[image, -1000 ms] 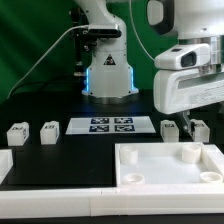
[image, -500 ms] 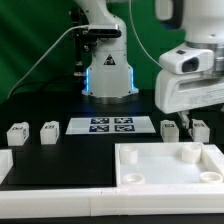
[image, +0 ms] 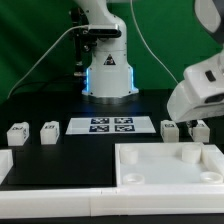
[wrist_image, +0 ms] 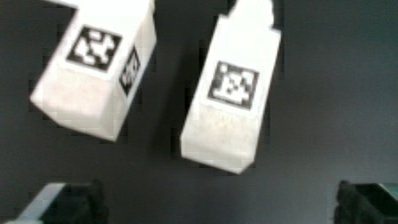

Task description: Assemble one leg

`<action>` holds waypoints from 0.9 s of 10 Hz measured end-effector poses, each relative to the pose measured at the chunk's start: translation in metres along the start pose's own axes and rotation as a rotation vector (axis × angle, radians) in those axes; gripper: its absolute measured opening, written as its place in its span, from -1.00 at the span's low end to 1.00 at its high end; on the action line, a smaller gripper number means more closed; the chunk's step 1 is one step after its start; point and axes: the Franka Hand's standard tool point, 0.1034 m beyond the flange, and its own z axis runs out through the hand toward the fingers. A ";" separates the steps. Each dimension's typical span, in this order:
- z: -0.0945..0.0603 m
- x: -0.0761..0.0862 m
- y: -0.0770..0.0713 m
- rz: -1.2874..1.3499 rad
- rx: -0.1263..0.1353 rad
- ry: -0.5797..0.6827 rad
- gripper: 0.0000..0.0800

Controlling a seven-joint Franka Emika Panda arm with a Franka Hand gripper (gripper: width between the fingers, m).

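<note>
I need to lower my gripper about 4 cm and move it about 4 cm across, over the white leg, first and then close on it, because the leg lies ahead of my fingers.
Two white legs with black-and-white tags lie at the exterior view's right, one (image: 170, 128) beside the other (image: 200, 129). My gripper (image: 188, 118) hangs tilted above and between them, open and empty. In the wrist view both legs lie on the black table ahead of the jaws, one (wrist_image: 98, 72) next to the other (wrist_image: 237, 92). My gripper (wrist_image: 217, 205) shows only as two dark fingertips (wrist_image: 68, 202) wide apart, touching neither leg. Two more legs, one (image: 16, 133) beside another (image: 49, 131), lie at the exterior view's left. The white tabletop (image: 150, 178) with round corner sockets lies in front.
The marker board (image: 110, 125) lies at the middle of the black table. The robot base (image: 108, 75) stands behind it. A white block (image: 5, 163) sits at the exterior view's front left edge.
The hand has swung toward the exterior view's right and tilted over, where it hung upright before. The legs and tabletop have not moved.
</note>
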 end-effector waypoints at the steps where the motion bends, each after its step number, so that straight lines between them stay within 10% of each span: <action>1: 0.004 -0.005 0.000 -0.003 0.001 -0.111 0.62; 9: 0.047 -0.004 -0.010 0.055 -0.016 -0.193 0.62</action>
